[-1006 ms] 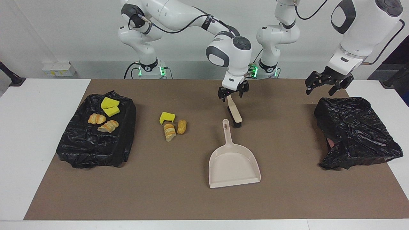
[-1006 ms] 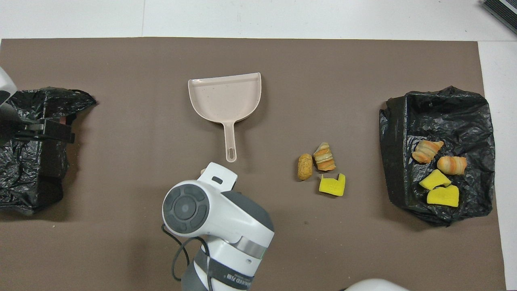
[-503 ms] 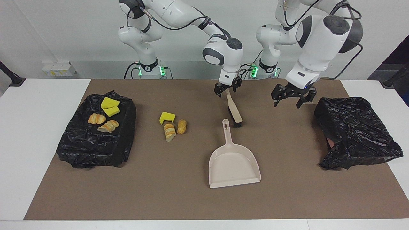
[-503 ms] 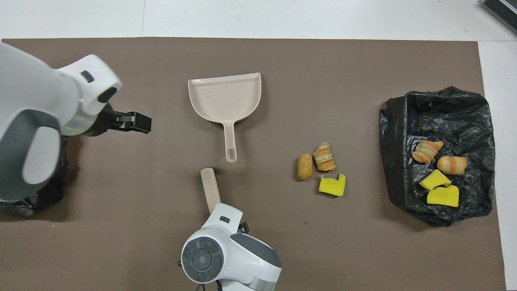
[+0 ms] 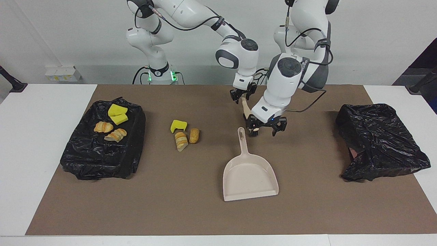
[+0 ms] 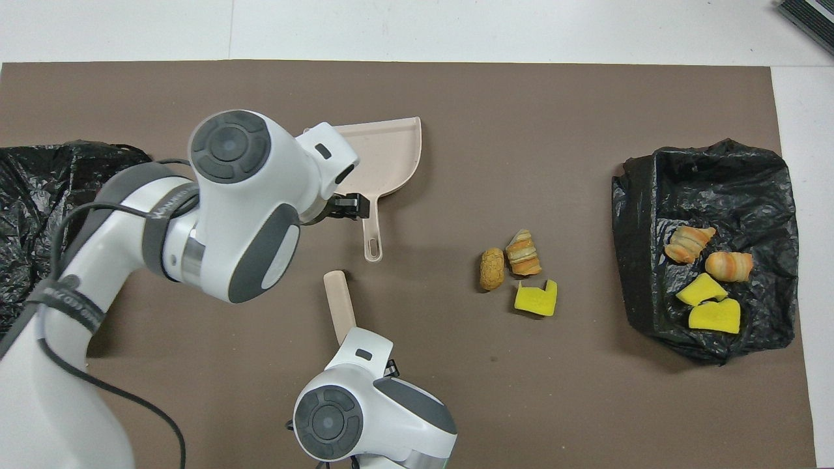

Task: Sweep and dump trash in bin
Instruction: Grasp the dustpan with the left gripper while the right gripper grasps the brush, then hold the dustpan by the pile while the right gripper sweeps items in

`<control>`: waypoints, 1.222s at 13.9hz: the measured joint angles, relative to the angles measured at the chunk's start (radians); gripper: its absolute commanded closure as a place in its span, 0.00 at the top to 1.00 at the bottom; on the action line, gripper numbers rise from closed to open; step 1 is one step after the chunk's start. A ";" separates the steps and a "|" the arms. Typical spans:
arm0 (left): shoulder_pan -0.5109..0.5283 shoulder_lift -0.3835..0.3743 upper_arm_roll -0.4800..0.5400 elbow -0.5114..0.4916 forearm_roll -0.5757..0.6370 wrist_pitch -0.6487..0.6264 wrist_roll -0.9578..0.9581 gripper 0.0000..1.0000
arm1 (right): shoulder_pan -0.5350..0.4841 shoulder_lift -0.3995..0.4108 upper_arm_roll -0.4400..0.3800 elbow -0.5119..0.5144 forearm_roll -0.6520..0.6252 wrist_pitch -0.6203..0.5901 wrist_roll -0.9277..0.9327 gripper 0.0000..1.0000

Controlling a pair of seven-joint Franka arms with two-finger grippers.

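Note:
The dustpan's pan spreads wide and flat on the mat, so my left gripper should grab the dustpan by its narrow handle (image 6: pixel 373 234) next.
Three loose trash pieces lie on the brown mat: a yellow sponge chunk (image 5: pixel 178 125) (image 6: pixel 535 299), a croissant bit (image 5: pixel 181 140) (image 6: pixel 523 253) and a bread bit (image 5: pixel 194 135) (image 6: pixel 492 268). The beige dustpan (image 5: pixel 249 174) (image 6: pixel 391 153) lies flat, handle toward the robots. The beige brush (image 5: pixel 245 108) (image 6: pixel 339 303) lies just nearer to the robots. My right gripper (image 5: pixel 243 96) is open, astride the brush handle's end. My left gripper (image 5: pixel 264 129) (image 6: pixel 348 207) is open and empty, high over the mat beside the dustpan handle.
A black bag-lined bin (image 5: pixel 102 153) (image 6: pixel 710 176) at the right arm's end holds yellow sponge chunks (image 5: pixel 117 114) and croissant bits (image 5: pixel 103 127). Another black bag (image 5: pixel 379 140) (image 6: pixel 39 215) lies at the left arm's end. White table surrounds the mat.
My left arm has swung from over the black bag at its end to the middle and come down by the dustpan handle. My right gripper has drawn back along the brush handle.

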 measured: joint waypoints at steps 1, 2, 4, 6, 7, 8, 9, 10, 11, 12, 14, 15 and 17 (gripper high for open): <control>-0.018 0.021 0.000 0.000 0.002 0.022 -0.011 1.00 | 0.000 0.000 0.000 0.000 0.000 0.001 0.000 0.00; -0.029 0.037 0.000 0.001 0.005 0.034 -0.017 1.00 | -0.001 0.000 0.000 0.000 0.001 0.002 0.000 0.00; -0.035 0.048 0.001 0.001 0.008 0.049 -0.021 1.00 | -0.006 0.000 0.001 0.003 0.001 -0.003 -0.001 0.00; -0.036 0.053 0.002 0.000 0.009 0.056 -0.042 1.00 | -0.011 -0.003 0.001 0.011 0.001 -0.053 -0.002 0.00; -0.041 0.060 0.002 0.000 0.009 0.057 -0.055 1.00 | -0.016 -0.014 0.001 0.017 0.001 -0.093 -0.002 0.00; -0.050 0.071 0.002 -0.001 0.009 0.059 -0.067 1.00 | -0.026 -0.034 0.001 0.021 0.001 -0.138 -0.002 0.00; -0.059 0.083 0.002 -0.001 0.010 0.064 -0.078 0.91 | -0.039 -0.063 0.001 0.023 0.016 -0.182 -0.005 0.00; -0.064 0.091 0.002 -0.001 0.010 0.068 -0.091 0.73 | -0.052 -0.101 -0.002 0.023 0.051 -0.226 -0.017 0.00; -0.066 0.096 0.002 -0.001 0.010 0.069 -0.103 0.52 | -0.063 -0.144 -0.011 0.023 0.092 -0.269 -0.040 0.00; -0.066 0.097 0.002 -0.001 0.010 0.069 -0.109 0.28 | -0.068 -0.194 -0.036 0.022 0.135 -0.316 -0.069 0.00; -0.066 0.098 0.002 -0.004 0.010 0.069 -0.115 0.00 | -0.071 -0.305 -0.127 0.011 0.222 -0.411 -0.162 0.00; -0.066 0.098 0.002 -0.009 0.010 0.070 -0.116 0.00 | -0.074 -0.358 -0.175 0.002 0.247 -0.458 -0.205 0.00; -0.067 0.098 0.002 -0.020 0.010 0.084 -0.117 0.00 | -0.077 -0.437 -0.252 -0.025 0.259 -0.519 -0.241 0.00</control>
